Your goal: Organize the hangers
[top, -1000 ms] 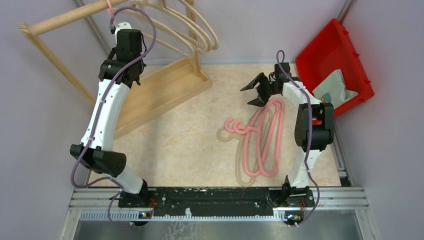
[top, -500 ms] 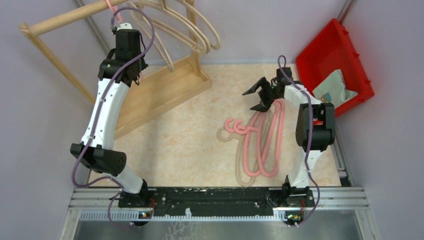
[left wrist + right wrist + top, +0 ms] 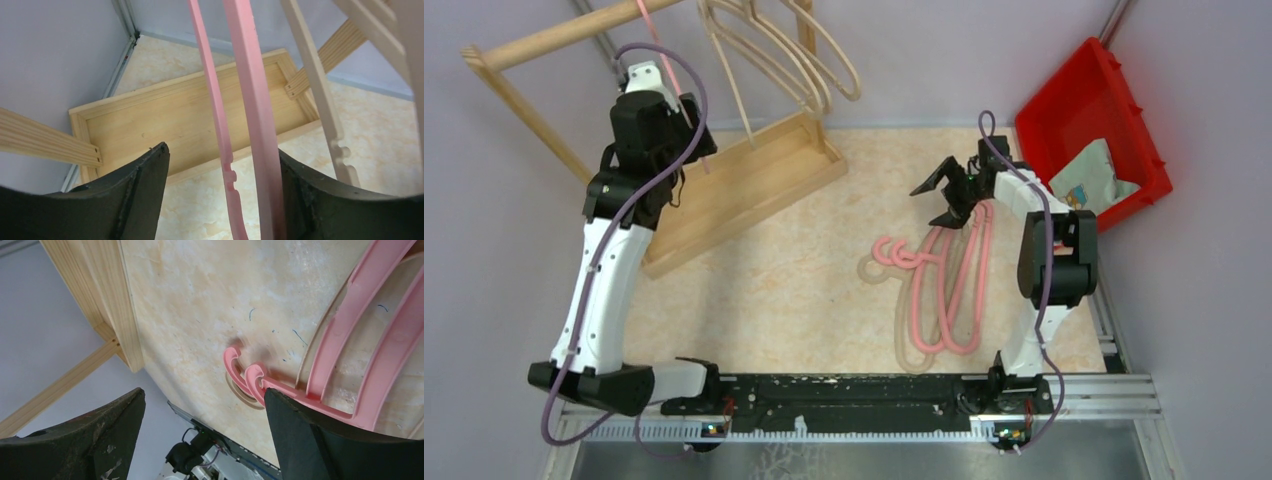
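Note:
A pink hanger needs to be grabbed by its hook-side bar toward the hanger's far end (image 3: 947, 241) (image 3: 398, 346) with my right gripper. The hanger's hook and near end then stay free for my left gripper's handover.
One pink hanger (image 3: 646, 20) hangs from the wooden rack's pole (image 3: 554, 40), beside several beige hangers (image 3: 819, 70). My left gripper (image 3: 686, 160) is open just below the pole. In the left wrist view the hanging pink hanger's (image 3: 250, 100) two bars run between the spread jaws of that gripper (image 3: 221, 150), one bar against the right finger (image 3: 310, 200). More pink hangers (image 3: 954, 280) lie on the table over a beige one (image 3: 906, 340). My right gripper (image 3: 934, 197) hovers open over their far end. The right wrist view has the open gripper (image 3: 204, 391) near their hooks (image 3: 245, 375).
The rack's wooden base tray (image 3: 744, 190) sits at the back left of the table. A red bin (image 3: 1089, 110) holding a bag (image 3: 1089, 175) leans at the back right. Purple walls close in on both sides.
My left gripper has opened off the pink hanger, which stays on the pole, and the arm has drawn back toward the left. The right gripper opened a little wider.

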{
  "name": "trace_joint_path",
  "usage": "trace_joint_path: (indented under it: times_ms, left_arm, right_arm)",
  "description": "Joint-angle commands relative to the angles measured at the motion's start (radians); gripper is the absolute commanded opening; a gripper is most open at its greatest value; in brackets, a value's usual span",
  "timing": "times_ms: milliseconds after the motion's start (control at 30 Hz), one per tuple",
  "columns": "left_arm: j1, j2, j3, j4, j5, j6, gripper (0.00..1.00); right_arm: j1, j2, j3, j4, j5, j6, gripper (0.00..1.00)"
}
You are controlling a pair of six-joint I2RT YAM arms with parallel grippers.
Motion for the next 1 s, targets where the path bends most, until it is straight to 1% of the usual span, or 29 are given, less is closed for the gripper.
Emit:
trace_joint_path:
  times_ms: [0, 67, 133, 167, 267, 400, 467, 533, 633, 700, 800, 867, 900, 933, 967]
  left_arm:
    - [0.003, -0.084, -0.064, 0.097, 0.07, 0.021, 0.77]
    - [0.003, -0.126, -0.106, 0.123, 0.102, 0.042, 0.83]
    - [0.003, -0.183, -0.17, 0.16, 0.144, 0.072, 0.95]
    - [0.003, -0.216, -0.206, 0.185, 0.184, 0.09, 0.99]
    - [0.003, -0.308, -0.322, 0.244, 0.327, 0.107, 1.0]
    - [-0.002, -0.359, -0.442, 0.252, 0.523, 0.047, 1.0]
    - [-0.017, -0.388, -0.516, 0.28, 0.577, 0.012, 1.0]
    - [-0.045, -0.409, -0.589, 0.315, 0.582, -0.009, 1.0]
    - [-0.108, -0.417, -0.653, 0.326, 0.548, -0.018, 1.0]
    - [-0.164, -0.416, -0.682, 0.328, 0.511, -0.024, 1.0]
    - [-0.223, -0.411, -0.716, 0.341, 0.473, -0.038, 1.0]
    - [-0.238, -0.406, -0.74, 0.354, 0.473, -0.059, 1.0]
    - [-0.242, -0.406, -0.754, 0.362, 0.477, -0.073, 1.0]
    - [-0.244, -0.408, -0.767, 0.372, 0.481, -0.087, 0.99]
    - [-0.246, -0.411, -0.781, 0.379, 0.487, -0.099, 0.99]
  right_arm:
    - [-0.008, -0.063, -0.006, -0.009, 0.016, -0.035, 0.89]
    - [-0.009, -0.065, 0.003, -0.034, 0.041, -0.059, 0.89]
    - [-0.007, -0.069, 0.031, -0.097, 0.118, -0.115, 0.9]
    - [-0.007, -0.074, 0.043, -0.128, 0.161, -0.147, 0.9]
    - [-0.007, -0.096, 0.057, -0.19, 0.294, -0.223, 0.93]
    - [-0.007, -0.136, 0.004, -0.201, 0.422, -0.271, 0.97]
    - [-0.007, -0.14, -0.028, -0.185, 0.458, -0.279, 0.97]
    - [-0.007, -0.139, -0.056, -0.168, 0.469, -0.275, 0.97]
    - [-0.007, -0.131, -0.081, -0.142, 0.495, -0.258, 0.91]
    - [-0.007, -0.113, -0.078, -0.132, 0.508, -0.256, 0.83]
    - [-0.008, -0.067, -0.058, -0.121, 0.519, -0.262, 0.75]
    - [-0.008, -0.036, -0.037, -0.11, 0.524, -0.263, 0.65]
    - [-0.007, -0.021, -0.027, -0.106, 0.524, -0.263, 0.59]
    - [-0.007, -0.008, -0.017, -0.102, 0.522, -0.263, 0.51]
    - [-0.007, 0.006, -0.008, -0.098, 0.521, -0.261, 0.46]
